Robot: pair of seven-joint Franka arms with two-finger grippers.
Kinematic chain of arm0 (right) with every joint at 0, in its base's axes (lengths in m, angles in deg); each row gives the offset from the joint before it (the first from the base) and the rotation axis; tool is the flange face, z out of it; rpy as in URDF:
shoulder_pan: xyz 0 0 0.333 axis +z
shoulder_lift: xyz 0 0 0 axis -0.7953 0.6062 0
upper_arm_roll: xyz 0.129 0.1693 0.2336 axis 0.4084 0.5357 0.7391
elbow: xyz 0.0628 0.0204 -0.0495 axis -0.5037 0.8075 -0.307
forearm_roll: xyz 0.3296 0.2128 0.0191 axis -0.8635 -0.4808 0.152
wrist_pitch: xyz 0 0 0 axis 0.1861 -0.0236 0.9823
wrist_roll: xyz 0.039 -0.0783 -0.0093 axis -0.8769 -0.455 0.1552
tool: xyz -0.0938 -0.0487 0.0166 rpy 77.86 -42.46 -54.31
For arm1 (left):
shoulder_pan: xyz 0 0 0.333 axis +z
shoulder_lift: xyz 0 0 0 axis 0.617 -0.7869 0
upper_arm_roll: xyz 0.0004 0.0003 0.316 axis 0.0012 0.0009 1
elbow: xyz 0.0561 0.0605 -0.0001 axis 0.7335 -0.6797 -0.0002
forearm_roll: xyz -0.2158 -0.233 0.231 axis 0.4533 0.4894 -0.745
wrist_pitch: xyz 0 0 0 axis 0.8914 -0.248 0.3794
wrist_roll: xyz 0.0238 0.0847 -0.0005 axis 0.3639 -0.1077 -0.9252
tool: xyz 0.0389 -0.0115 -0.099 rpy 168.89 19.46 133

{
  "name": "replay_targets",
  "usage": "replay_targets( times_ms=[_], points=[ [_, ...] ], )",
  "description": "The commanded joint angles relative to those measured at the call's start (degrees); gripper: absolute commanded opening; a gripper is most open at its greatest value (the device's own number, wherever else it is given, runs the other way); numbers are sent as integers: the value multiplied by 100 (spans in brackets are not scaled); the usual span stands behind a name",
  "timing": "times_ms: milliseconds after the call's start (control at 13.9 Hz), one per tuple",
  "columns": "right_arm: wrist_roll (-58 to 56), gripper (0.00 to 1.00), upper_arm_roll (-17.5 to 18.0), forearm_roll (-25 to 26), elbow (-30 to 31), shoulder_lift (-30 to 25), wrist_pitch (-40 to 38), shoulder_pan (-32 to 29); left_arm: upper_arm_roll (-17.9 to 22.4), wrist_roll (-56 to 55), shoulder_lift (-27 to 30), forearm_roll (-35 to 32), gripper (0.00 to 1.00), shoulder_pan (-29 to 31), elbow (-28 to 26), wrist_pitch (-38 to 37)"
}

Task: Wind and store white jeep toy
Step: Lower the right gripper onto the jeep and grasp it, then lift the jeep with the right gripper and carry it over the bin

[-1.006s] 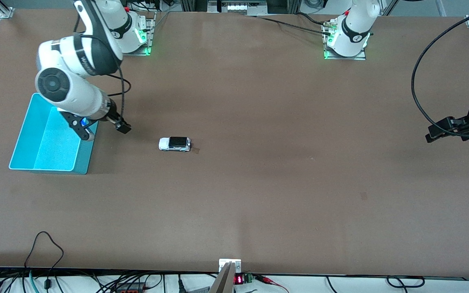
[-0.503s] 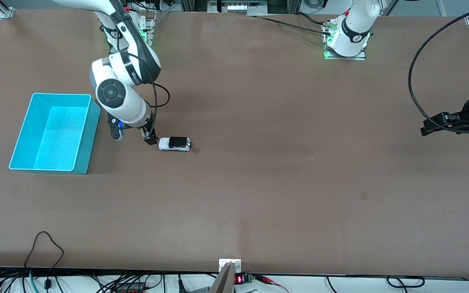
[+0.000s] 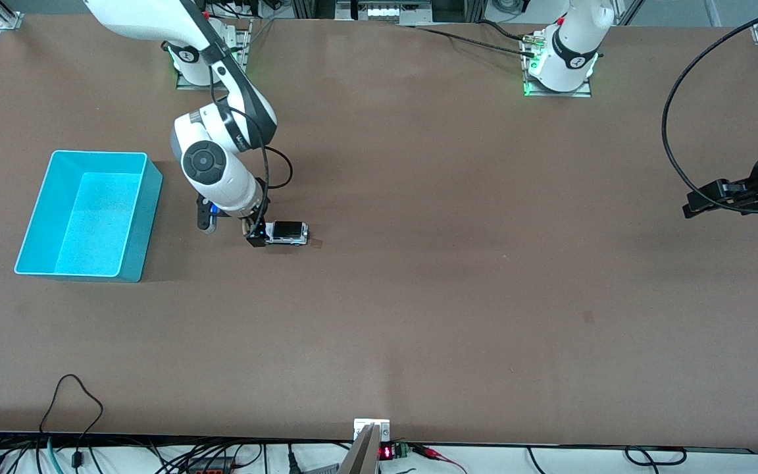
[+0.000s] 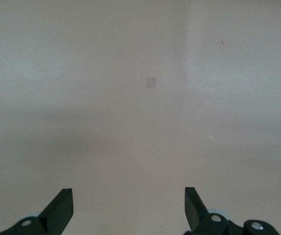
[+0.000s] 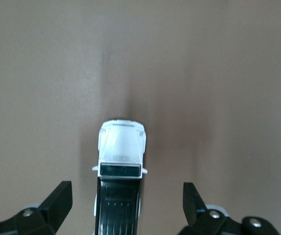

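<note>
My right gripper needs to store the white jeep toy in the turquoise bin, so next it should grab the toy by its black roof (image 3: 287,229) (image 5: 118,205).
The white jeep toy (image 3: 287,232) with a black roof stands on the brown table, beside the turquoise bin (image 3: 99,154) and toward the left arm's end from it. My right gripper (image 3: 254,234) is open and low at the jeep's bin-side end. In the right wrist view the jeep (image 5: 121,147) lies between the open fingers of my right gripper (image 5: 127,198), its black roof between the tips and its white hood pointing away. The fingers do not touch it. My left gripper (image 3: 696,209) is open and empty over the left arm's end of the table, and waits; the left wrist view shows this gripper (image 4: 128,200) over bare table.
The bin is empty and sits at the right arm's end of the table. A small dark mark (image 3: 317,244) lies on the table right beside the jeep. Cables (image 3: 76,395) run along the table's front edge.
My right arm has swung from over the bin to the jeep and lowered, so its open fingers now straddle the jeep's end. The jeep has not moved. The left gripper shifted slightly.
</note>
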Motion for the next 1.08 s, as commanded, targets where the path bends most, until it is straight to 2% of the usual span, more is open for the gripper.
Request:
replay_targets(
  times_ms=[0,646,862,934,1006],
  points=[
    [228,100,-45,-51,-234,278,144,133,105,5,-20,155,100,-99,-63,32],
    [228,100,-45,-51,-304,753,593,273,96,-74,-29,164,100,-125,16,14],
    [202,100,-45,-34,-304,815,655,265,96,-39,-56,128,100,-134,-1,233],
    [106,88,-45,-16,-304,824,655,265,96,-39,-56,137,100,-125,-1,260],
    [26,63,-45,19,-304,824,655,265,96,-39,-56,146,100,-108,-10,260]
  ],
)
